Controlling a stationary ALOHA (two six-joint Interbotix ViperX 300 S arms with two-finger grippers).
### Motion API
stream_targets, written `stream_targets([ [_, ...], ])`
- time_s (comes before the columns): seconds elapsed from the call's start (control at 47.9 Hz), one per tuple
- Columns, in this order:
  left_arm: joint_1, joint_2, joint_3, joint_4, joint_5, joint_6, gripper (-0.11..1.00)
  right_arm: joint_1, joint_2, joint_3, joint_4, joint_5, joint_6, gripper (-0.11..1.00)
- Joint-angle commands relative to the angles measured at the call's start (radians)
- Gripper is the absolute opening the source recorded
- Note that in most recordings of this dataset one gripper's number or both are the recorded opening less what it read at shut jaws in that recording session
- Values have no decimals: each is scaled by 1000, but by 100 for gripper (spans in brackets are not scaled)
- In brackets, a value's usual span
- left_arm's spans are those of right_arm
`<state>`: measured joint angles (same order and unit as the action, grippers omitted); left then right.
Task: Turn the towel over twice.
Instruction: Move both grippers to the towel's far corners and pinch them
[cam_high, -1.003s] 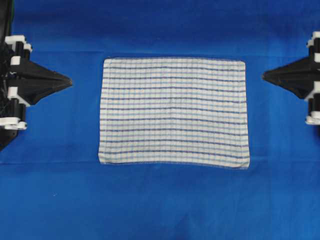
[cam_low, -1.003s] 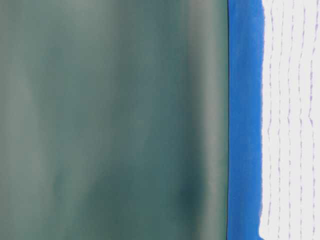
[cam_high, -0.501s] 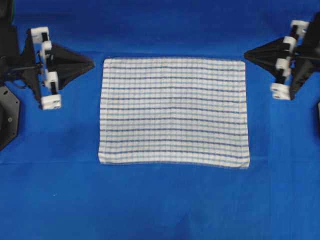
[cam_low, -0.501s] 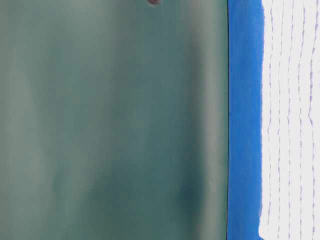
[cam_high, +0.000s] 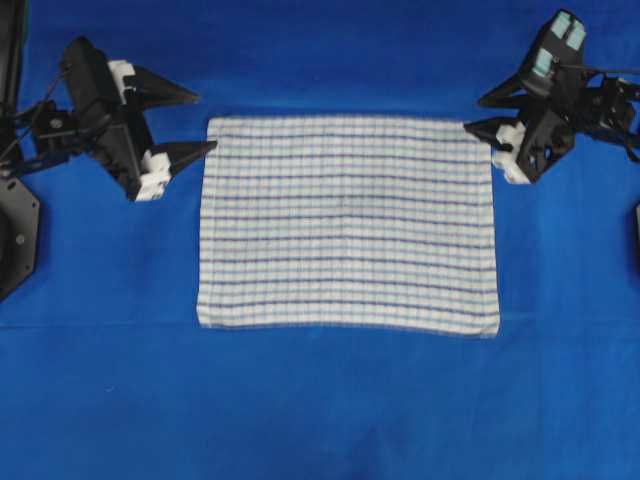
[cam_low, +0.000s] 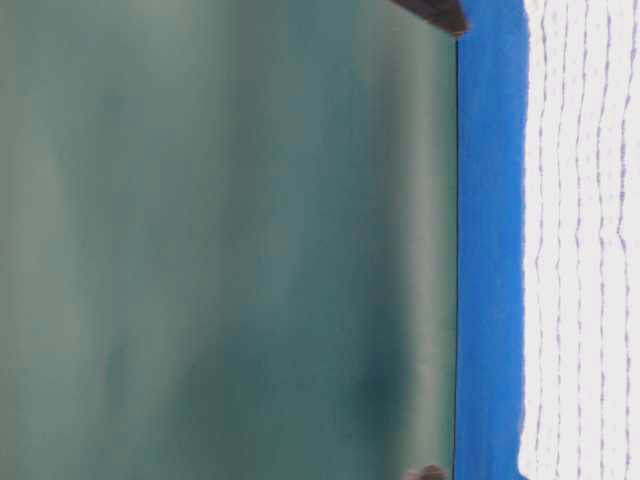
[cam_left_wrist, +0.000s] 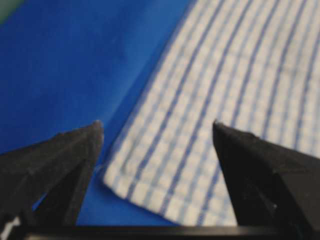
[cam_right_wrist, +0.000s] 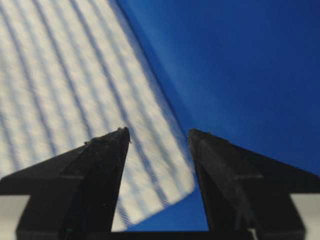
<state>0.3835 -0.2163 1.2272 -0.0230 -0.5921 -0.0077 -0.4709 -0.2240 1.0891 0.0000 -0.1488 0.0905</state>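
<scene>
The striped towel (cam_high: 345, 220) needs to be turned over, so my left gripper will grab a corner of its hem (cam_high: 215, 124).
The towel (cam_high: 347, 225), white with blue stripes and a faint check, lies flat and spread out in the middle of the blue table covering. My left gripper (cam_high: 205, 122) is open just off the towel's far left corner, its fingers pointing at it. In the left wrist view that towel (cam_left_wrist: 225, 100) corner lies below and between the open left gripper (cam_left_wrist: 157, 126) fingers, unheld. My right gripper (cam_high: 474, 115) is open at the far right corner. The right wrist view has the towel (cam_right_wrist: 65, 90) corner below the spread right gripper (cam_right_wrist: 157, 132) fingers. At table level the towel (cam_low: 585, 240) lies flat.
The blue table covering (cam_high: 320, 410) runs well past the towel on every side. The dark base of the left arm (cam_high: 15, 230) stands at the left edge. A plain green backdrop (cam_low: 220, 240) rises behind the table.
Both grippers have swung in from the table's sides toward the towel's far corners. Both have gone from shut to open. The towel has not moved.
</scene>
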Motion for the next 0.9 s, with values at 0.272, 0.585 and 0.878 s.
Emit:
stream_targets([
  [0.272, 61, 222, -54, -3, -112, 3, 84, -71, 150, -11, -5, -69, -5, 58],
  [0.585, 86, 324, -83, -3, -106, 18, 72, -81, 198, -15, -6, -83, -9, 50],
  [0.878, 74, 325, -84, -3, -61, 21, 3, -81, 192, -11, -6, -75, -14, 5],
])
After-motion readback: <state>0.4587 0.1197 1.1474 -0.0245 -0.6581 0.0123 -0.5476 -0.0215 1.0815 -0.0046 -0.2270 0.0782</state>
